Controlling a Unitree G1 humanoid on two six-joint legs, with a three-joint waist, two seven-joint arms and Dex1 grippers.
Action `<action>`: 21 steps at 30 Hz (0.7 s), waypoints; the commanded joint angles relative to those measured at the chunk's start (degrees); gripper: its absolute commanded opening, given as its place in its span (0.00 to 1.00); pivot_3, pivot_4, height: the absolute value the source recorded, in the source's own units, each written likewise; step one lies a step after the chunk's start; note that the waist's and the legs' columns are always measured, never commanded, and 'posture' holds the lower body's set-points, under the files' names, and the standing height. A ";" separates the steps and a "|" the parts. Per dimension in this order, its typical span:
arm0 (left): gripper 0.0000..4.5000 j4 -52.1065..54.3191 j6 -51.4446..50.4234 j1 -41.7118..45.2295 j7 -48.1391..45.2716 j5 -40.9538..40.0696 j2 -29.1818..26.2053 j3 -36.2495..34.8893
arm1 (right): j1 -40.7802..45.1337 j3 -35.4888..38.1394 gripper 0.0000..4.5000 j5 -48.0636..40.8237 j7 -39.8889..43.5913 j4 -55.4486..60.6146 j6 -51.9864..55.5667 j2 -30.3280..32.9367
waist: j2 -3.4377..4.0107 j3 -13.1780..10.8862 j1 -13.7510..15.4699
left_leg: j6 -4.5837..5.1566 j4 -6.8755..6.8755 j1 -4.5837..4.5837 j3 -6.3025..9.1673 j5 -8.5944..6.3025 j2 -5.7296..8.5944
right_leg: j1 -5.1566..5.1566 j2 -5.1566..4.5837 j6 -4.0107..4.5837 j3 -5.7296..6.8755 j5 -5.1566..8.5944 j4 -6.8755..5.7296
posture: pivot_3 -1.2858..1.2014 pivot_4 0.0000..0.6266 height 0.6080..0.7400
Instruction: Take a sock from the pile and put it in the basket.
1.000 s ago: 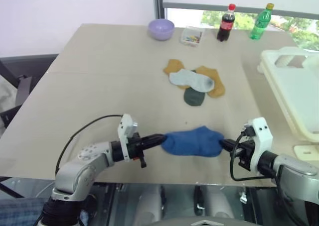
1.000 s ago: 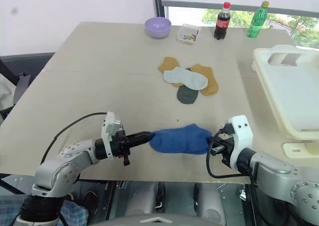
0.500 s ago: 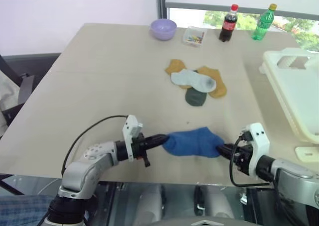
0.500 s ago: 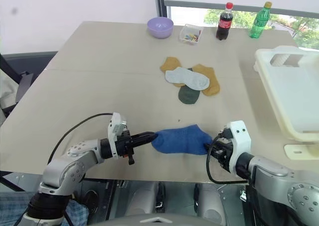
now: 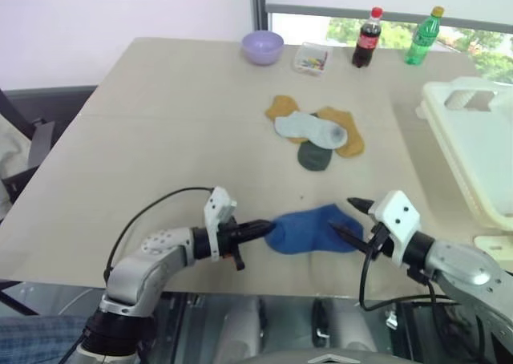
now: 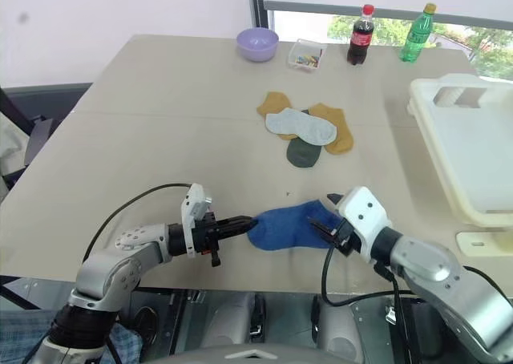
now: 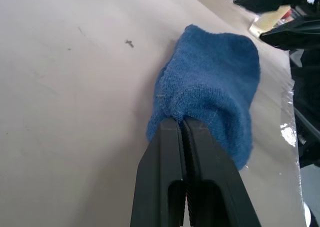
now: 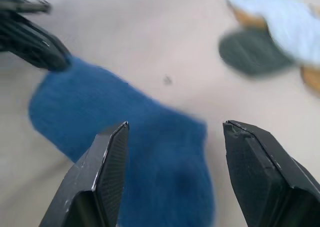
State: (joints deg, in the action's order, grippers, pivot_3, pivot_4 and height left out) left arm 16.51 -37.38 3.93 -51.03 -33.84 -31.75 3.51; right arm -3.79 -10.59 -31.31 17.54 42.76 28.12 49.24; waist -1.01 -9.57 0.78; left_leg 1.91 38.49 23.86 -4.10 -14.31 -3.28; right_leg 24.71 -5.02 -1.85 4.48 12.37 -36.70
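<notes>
The blue sock should go in the basket [image 5: 473,139], so next my right gripper should grip the sock by its cuff end [image 5: 341,228].
The blue sock [image 5: 314,229] lies flat near the table's front edge. My left gripper [image 5: 268,228] is shut on its left end; in the left wrist view the black fingertips [image 7: 177,124] pinch the fabric edge. My right gripper [image 5: 346,216] is open at the sock's right end, its two fingers spread apart over the fabric [image 8: 150,137] without pinching it. The pile [image 5: 314,135] of mustard, pale grey and dark green socks lies further back at mid-table. The cream-white basket [image 5: 473,139] stands at the table's right edge.
A lilac bowl [image 5: 262,46], a small clear box [image 5: 309,58], a cola bottle [image 5: 366,37] and a green bottle [image 5: 421,35] line the far edge. Bare tabletop separates the sock from the pile and the basket. A dark chair [image 5: 32,131] stands off the left side.
My right gripper has let go of the sock's right end, opened partway and rolled so one finger now stands above the other. The left gripper keeps its hold.
</notes>
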 commanded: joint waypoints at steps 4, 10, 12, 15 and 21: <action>0.00 -2.13 1.51 2.35 -1.79 1.31 -0.16 1.40 | 7.27 -5.11 0.68 9.18 23.00 -16.63 -15.56 -0.49 | -0.03 -0.03 0.06 | 0.00 0.01 0.01 0.01 0.00 0.00 | 0.00 0.04 0.02 0.03 0.00 -0.04 | 0.52 0.24 0.97; 0.00 -3.34 3.19 3.01 -3.22 3.03 -0.87 2.16 | 12.38 -6.67 0.68 13.51 32.76 -26.17 -21.77 -3.44 | -0.05 -0.04 0.04 | 0.00 0.02 0.01 -0.04 0.00 0.00 | -0.01 0.04 0.02 0.02 -0.01 -0.05 | 0.52 0.24 0.97; 0.00 -3.57 3.56 3.03 -3.56 3.42 -0.83 2.21 | 13.00 -7.11 0.68 14.45 34.92 -27.66 -22.37 -3.97 | -0.05 -0.04 0.05 | 0.00 0.02 0.01 -0.07 0.01 0.00 | -0.01 0.05 0.01 0.03 -0.01 -0.06 | 0.52 0.24 0.97; 0.00 -4.22 5.05 3.45 -4.37 4.44 -0.66 2.78 | 13.52 -8.09 0.54 16.29 36.89 -30.49 -22.54 -5.10 | -0.05 -0.04 0.06 | -0.01 0.03 0.00 -0.10 0.01 0.00 | -0.02 0.04 -0.11 0.03 -0.09 -0.07 | 0.52 0.24 0.97; 0.17 -4.14 3.86 3.20 -7.62 2.45 -1.97 2.74 | 13.84 -8.50 0.35 22.11 35.37 -34.02 -21.67 -7.10 | -0.11 0.01 0.02 | -0.01 0.09 -0.05 -0.12 0.01 -0.01 | -0.07 0.04 -0.10 0.05 -0.09 -0.13 | 0.52 0.24 0.97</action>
State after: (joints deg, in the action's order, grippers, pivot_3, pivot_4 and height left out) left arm 10.61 -32.75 7.55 -56.58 -29.90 -32.78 6.29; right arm 10.40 -18.28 -12.35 53.72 10.70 5.66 42.12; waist -1.12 -9.56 0.80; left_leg 1.90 38.59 23.78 -4.25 -14.30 -3.29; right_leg 24.62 -4.97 -1.93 4.55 12.30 -36.84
